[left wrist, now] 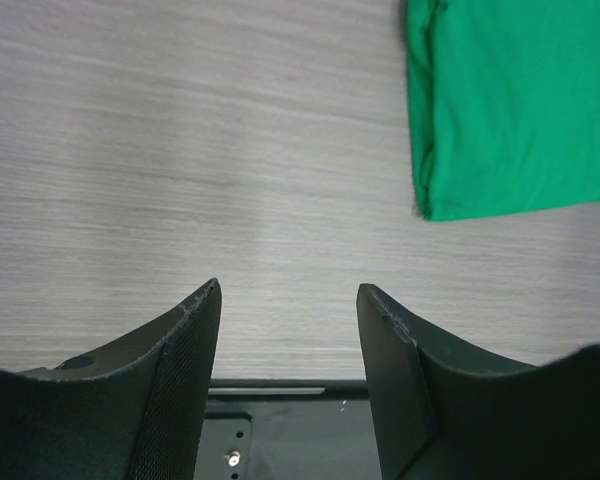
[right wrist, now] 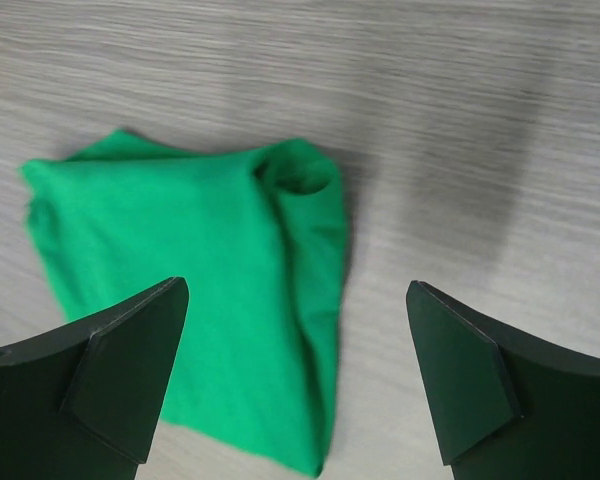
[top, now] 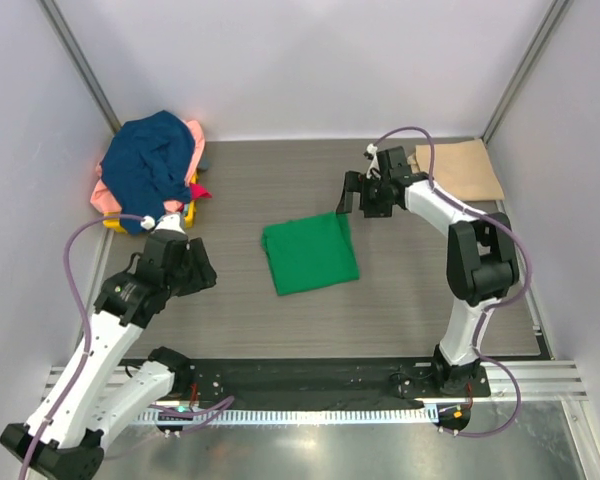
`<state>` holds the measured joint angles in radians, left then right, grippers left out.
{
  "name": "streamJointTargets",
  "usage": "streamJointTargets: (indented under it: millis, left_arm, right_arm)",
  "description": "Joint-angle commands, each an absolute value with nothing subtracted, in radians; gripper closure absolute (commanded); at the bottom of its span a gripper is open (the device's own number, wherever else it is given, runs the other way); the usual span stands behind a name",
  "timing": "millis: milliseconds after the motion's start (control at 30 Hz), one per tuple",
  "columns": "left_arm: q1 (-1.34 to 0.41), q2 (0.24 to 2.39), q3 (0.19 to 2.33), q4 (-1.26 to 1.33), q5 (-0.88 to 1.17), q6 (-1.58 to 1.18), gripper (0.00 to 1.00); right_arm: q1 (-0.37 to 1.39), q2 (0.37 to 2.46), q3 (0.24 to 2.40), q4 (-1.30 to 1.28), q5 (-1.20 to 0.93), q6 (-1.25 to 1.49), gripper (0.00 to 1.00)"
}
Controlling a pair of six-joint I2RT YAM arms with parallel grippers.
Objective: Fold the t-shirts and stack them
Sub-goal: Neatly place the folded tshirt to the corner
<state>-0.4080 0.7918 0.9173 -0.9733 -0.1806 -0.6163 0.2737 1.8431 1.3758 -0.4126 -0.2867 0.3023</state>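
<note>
I need to grab the green t-shirt's folded side edge near its far corner (top: 342, 226) with my right gripper next. Then it stays folded for stacking on the tan t-shirt (top: 460, 168).
A bright green t-shirt (top: 309, 255) lies folded into a square at the table's middle. It also shows in the left wrist view (left wrist: 515, 100) and the right wrist view (right wrist: 200, 290). A folded tan t-shirt (top: 460, 168) lies at the back right. A pile of navy blue (top: 152, 160), salmon pink and red tees sits in a yellow basket at the back left. My right gripper (top: 352, 197) is open and empty, just above the green shirt's far right corner (right wrist: 298, 290). My left gripper (top: 202, 266) is open and empty over bare table (left wrist: 290, 295), left of the green shirt.
White walls close in the table on three sides. A black rail (top: 310, 378) with the arm bases runs along the near edge. The wood-grain tabletop (top: 270, 180) shows between the pile and the green shirt.
</note>
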Motion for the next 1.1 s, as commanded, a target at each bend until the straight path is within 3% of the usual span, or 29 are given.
streamJointTargets:
  millis: [0,200,467,600,700,733,900,933,1067]
  left_arm:
    - [-0.41,0.753,0.92,-0.914,-0.245,-0.626,0.42]
    - [-0.41,0.744,0.925,-0.922,-0.261,-0.627,0.42]
    - [-0.408,0.742,0.928,-0.923,-0.273,-0.63,0.42]
    - [-0.408,0.738,0.928,-0.927,-0.275,-0.63,0.42]
    - [-0.408,0.736,0.927,-0.928,-0.276,-0.632,0.42]
    - [-0.41,0.735,0.927,-0.928,-0.276,-0.632,0.42]
    - [-0.41,0.735,0.927,-0.928,-0.278,-0.634,0.42]
    - [-0.408,0.735,0.927,-0.928,-0.278,-0.634,0.42]
    - [-0.41,0.732,0.928,-0.928,-0.275,-0.634,0.42]
  right_arm:
    - [0.241,1.932,1.419,-0.378,-0.368,0.258,0.03]
    - [0.247,2.054,1.405,-0.252,-0.506,0.322,0.03]
    - [0.337,2.086,1.226,-0.081,-0.617,0.419,0.04]
    - [0.353,2.121,1.186,-0.006,-0.655,0.472,0.12]
    - [0.351,2.131,1.157,0.061,-0.667,0.503,0.36]
    - [0.353,2.131,1.154,0.067,-0.67,0.512,0.52]
    - [0.35,2.109,1.154,0.1,-0.722,0.538,0.87]
    - [0.348,2.082,1.158,0.098,-0.729,0.54,0.98]
    - [0.33,1.967,1.196,0.006,-0.713,0.485,0.99]
